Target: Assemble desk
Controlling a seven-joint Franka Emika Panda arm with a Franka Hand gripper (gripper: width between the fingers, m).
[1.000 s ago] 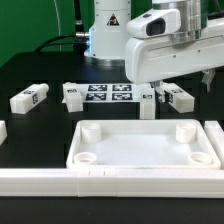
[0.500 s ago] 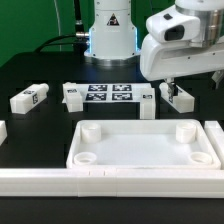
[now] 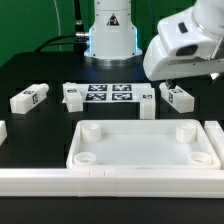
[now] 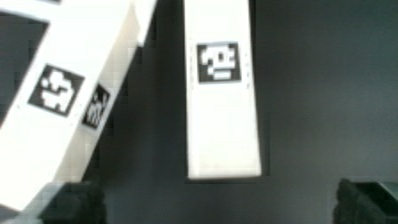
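I need to grab the leg by its plain end [image 4: 224,158] beside the tag next, so that the leg can stand in the white tabletop.
The white tray-like tabletop [image 3: 140,146] lies at the front middle, round sockets in its corners. One tagged white leg [image 3: 30,98] lies at the exterior view's left, another leg [image 3: 178,97] at the right. Two shorter-looking tagged legs [image 3: 72,95] [image 3: 147,100] flank the marker board [image 3: 108,95]. My gripper [image 3: 172,84] hangs just above the right leg. In the wrist view that leg [image 4: 222,90] lies lengthwise between my open jaws [image 4: 222,205]; the dark fingertips [image 4: 71,205] stand wide apart and hold nothing. A second tagged white part [image 4: 71,90] lies beside it.
A long low white rail [image 3: 110,181] runs along the front edge, with white end blocks [image 3: 214,128] at the sides. The robot's base [image 3: 110,35] stands behind the marker board. The table surface is black.
The arm has shifted slightly toward the exterior view's right, staying above the right leg. No part has moved.
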